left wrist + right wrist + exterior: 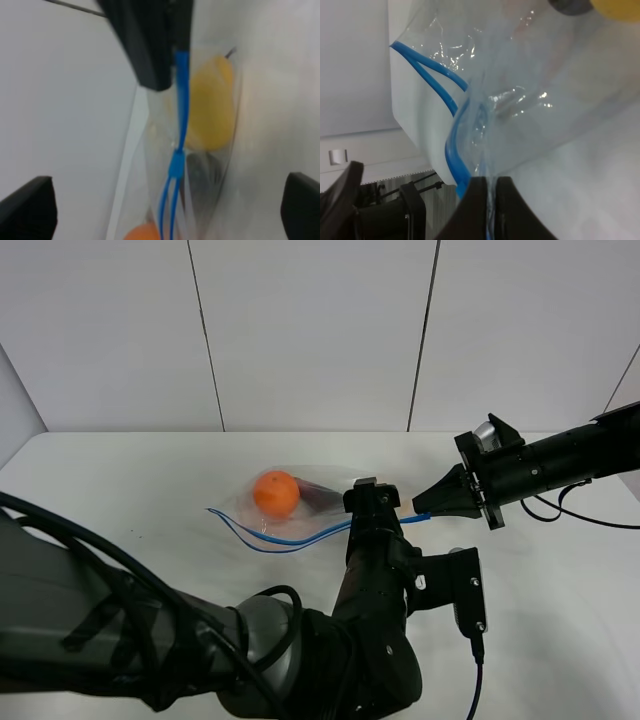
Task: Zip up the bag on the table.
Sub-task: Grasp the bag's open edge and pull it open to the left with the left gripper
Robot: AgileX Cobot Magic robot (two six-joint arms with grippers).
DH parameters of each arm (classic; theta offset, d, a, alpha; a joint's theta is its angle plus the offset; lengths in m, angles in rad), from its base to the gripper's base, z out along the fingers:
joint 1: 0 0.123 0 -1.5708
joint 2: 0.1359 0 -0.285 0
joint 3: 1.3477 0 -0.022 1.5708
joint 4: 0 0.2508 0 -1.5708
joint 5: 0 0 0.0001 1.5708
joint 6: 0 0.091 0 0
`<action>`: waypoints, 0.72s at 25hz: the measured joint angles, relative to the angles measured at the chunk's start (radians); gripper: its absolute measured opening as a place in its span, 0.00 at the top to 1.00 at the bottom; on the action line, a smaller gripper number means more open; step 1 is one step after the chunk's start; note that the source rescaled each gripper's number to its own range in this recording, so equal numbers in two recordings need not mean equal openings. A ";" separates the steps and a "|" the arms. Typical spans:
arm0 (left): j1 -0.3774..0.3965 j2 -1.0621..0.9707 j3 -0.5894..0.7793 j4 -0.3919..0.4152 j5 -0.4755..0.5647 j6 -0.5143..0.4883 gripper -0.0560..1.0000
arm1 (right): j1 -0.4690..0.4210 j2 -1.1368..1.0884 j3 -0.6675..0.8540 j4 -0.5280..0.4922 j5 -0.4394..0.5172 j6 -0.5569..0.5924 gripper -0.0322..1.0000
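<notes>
The bag's tracks are open, so my left gripper should next grab the zipper by its blue slider (176,164) to zip them up.
The clear bag (300,505) lies on the white table (120,480) with an orange (276,493) in it. Its blue zipper strip (265,540) gapes open at the left end. My right gripper (425,508) is shut on the strip's right end; its fingers (487,200) pinch the blue edge (452,145). My left gripper (375,498) is open and straddles the strip. In the left wrist view its fingertips (30,205) stand wide apart on either side of the bag. There the two tracks (176,165) merge, beside the yellow pear (215,110) and the dark eggplant (200,172).
My left arm's dark bulk (300,640) fills the front of the table, with a cable (478,660) hanging beside it. The right arm's cable (575,512) lies on the table at the right. A white panelled wall (310,330) stands behind the table's back edge.
</notes>
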 joint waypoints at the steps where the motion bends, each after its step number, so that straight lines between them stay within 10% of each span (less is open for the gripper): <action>1: 0.000 0.004 -0.012 0.000 -0.001 0.001 0.01 | 0.000 0.000 0.000 0.000 0.000 0.000 0.97; 18: 0.001 0.078 -0.081 0.000 -0.002 0.082 0.29 | 0.000 0.000 0.000 -0.010 0.000 0.000 0.97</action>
